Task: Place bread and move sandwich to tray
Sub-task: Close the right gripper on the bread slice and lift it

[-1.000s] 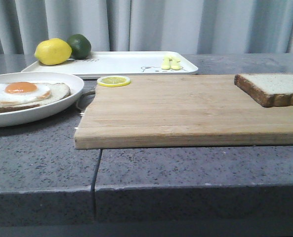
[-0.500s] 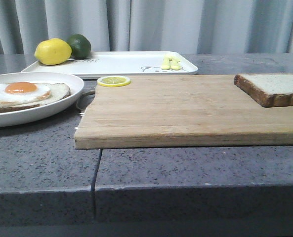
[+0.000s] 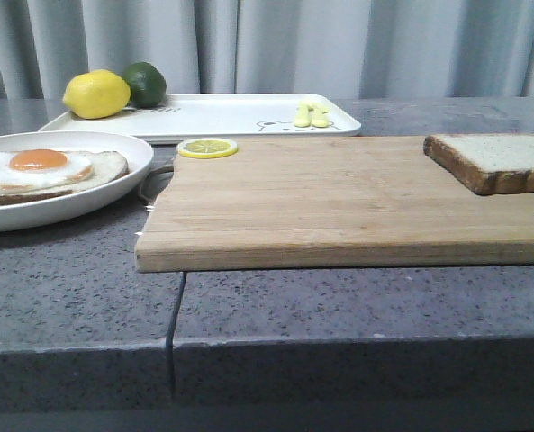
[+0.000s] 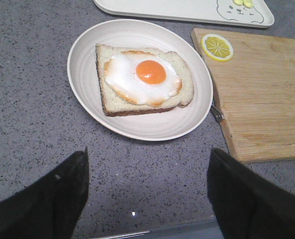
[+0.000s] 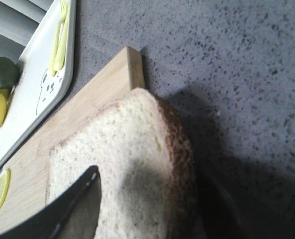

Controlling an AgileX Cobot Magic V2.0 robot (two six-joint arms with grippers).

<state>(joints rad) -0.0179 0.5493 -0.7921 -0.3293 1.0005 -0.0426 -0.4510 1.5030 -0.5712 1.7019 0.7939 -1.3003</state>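
Observation:
I should close my right gripper now: the bread's crust edge [image 5: 181, 149] is close beside both its fingers, between them.
The bread [image 3: 505, 162] lies on the right end of the wooden cutting board [image 3: 339, 202]. In the right wrist view my right gripper [image 5: 157, 191] stands at the bread's [image 5: 122, 154] crust edge. One finger [image 5: 75, 209] hangs over its top face and casts a shadow on it, and the other is lost in dark shade; the jaws look spread. The sandwich [image 3: 41, 171], an egg-topped slice on its round white plate [image 3: 113, 193], sits at the left. My left gripper [image 4: 147, 159] is open and empty above bare counter, just short of the plate [image 4: 82, 94]. The tray [image 3: 221, 117] lies behind.
A lemon [image 3: 96, 94] and an avocado [image 3: 146, 83] rest on the tray's left end, and yellow cutlery [image 3: 312, 114] on its right. A lemon slice [image 3: 207, 148] lies on the board's back left corner. A seam [image 3: 175, 315] runs through the grey counter.
The bread has shifted slightly to the left on the board. Nothing else has moved.

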